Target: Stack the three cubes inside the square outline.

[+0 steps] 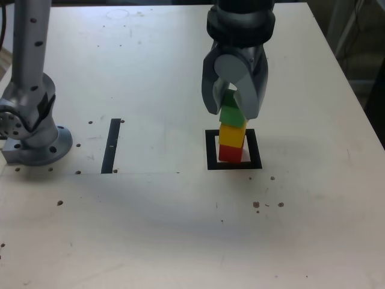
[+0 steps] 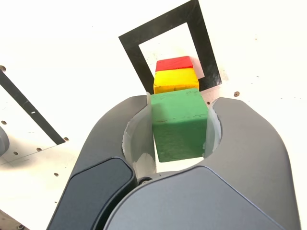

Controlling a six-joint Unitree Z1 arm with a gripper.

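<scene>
The green cube's lower edge is still just above the yellow cube in the exterior view, so the robot's gripper needs to lower it a little further before opening.
A red cube (image 1: 230,153) sits inside the black square outline (image 1: 210,150) on the white table, and a yellow cube (image 1: 232,135) rests on top of it. The green cube (image 1: 231,113) is just above the yellow one, not yet resting on it, and my gripper (image 1: 233,108) hangs straight above the stack, shut on the green cube. The wrist view shows the green cube (image 2: 179,124) clamped between the two grey jaws of the gripper (image 2: 178,125), with the yellow cube (image 2: 175,80), the red cube (image 2: 173,63) and the square outline (image 2: 139,52) beyond it.
A thin black strip (image 1: 111,144) lies on the table at the exterior view's left, near the arm's grey base (image 1: 36,141). Small screw holes dot the white tabletop (image 1: 180,229). The table's far right edge drops off to a dark floor.
</scene>
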